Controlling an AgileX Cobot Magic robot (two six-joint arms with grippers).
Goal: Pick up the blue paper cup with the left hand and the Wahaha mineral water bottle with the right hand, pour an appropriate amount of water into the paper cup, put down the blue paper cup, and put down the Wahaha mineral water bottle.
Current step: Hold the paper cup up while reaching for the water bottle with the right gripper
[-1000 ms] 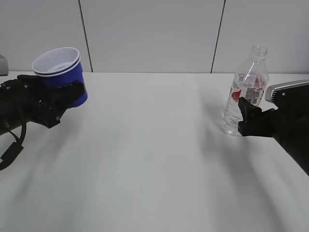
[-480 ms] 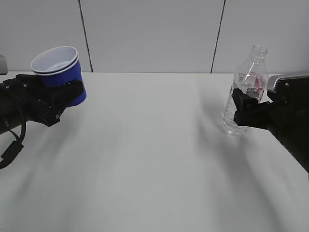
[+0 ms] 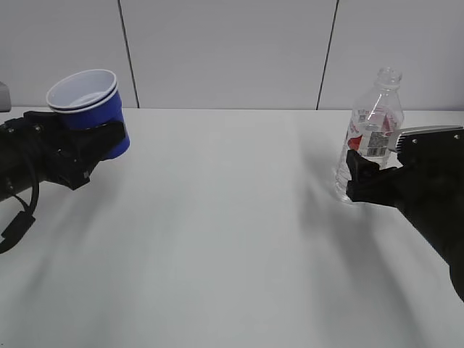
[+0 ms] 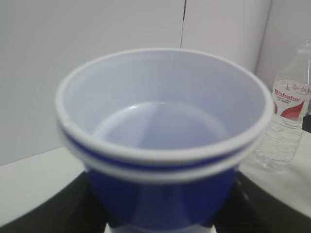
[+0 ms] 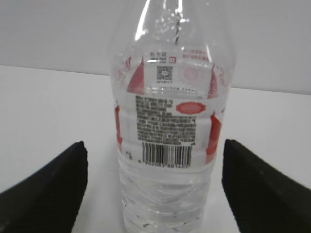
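Note:
My right gripper should next grab the bottle by its straight-sided lower body, because the bottle's shoulder [image 3: 379, 100] slopes in toward its open neck.
The blue paper cup [image 3: 90, 109], deep blue with a white inside and doubled white rim, is held off the table at the far left, tilted slightly. My left gripper [image 3: 90, 148] is shut on its lower body; the cup fills the left wrist view [image 4: 163, 145]. The Wahaha mineral water bottle [image 3: 370, 134] stands upright on the table at the right, capless, with a red-and-white label. My right gripper [image 3: 359, 177] is open, its jaws on either side of the bottle's lower part with gaps showing in the right wrist view [image 5: 167, 160].
The white table [image 3: 217, 239] stretches between the two arms. A pale panelled wall [image 3: 225, 51] stands behind the table's back edge. The bottle also shows at the right of the left wrist view [image 4: 286, 126].
My right gripper moved in around the bottle, then lowered a little to its lower part. The cup shifted slightly left early on, then held still.

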